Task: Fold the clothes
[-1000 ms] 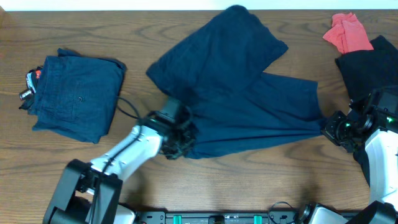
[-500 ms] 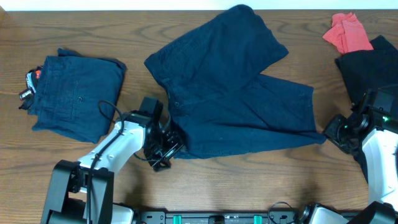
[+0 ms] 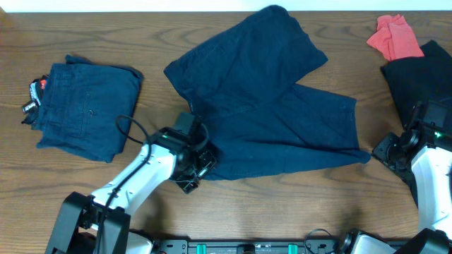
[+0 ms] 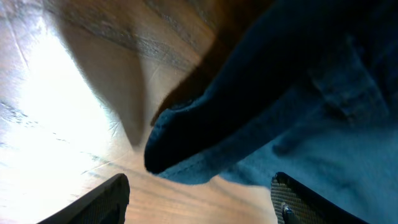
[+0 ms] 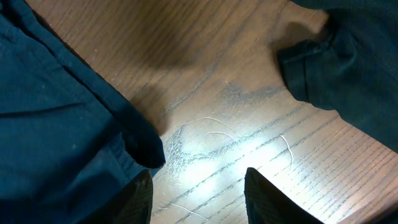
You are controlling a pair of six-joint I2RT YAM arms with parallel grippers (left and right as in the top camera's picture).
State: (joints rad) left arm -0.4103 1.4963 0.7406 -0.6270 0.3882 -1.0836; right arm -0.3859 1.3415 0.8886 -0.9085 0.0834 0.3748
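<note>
I will next grab the shorts' near waist corner [image 3: 213, 173] [image 4: 181, 163] with my left gripper to fold the shorts. The end of the shorts' leg stays for my right gripper.
Navy-blue shorts [image 3: 268, 106] lie spread across the middle of the table, one leg reaching up and back, the other to the right. A folded navy piece [image 3: 85, 106] with a red-and-white tag [image 3: 35, 88] rests at the left. My left gripper [image 3: 194, 168] is at the shorts' lower-left corner, jaws open. In the left wrist view that waist corner [image 4: 186, 146] lies just ahead of the open left gripper [image 4: 199, 208], with bare wood between the fingers. My right gripper [image 3: 385, 150] stands open beside the right leg's tip [image 5: 146, 149]; nothing sits between its fingers [image 5: 134, 199].
A black garment [image 3: 420, 77] lies at the right edge, close to the right arm, and shows in the right wrist view as dark cloth [image 5: 348, 62]. A red cloth [image 3: 392, 37] sits at the back right. Bare wood runs along the front edge.
Both grippers were shut on the shorts' lower corners and have opened and let go. The stretched lower edge has dropped flat. The left gripper backed off left, then returned to the corner.
</note>
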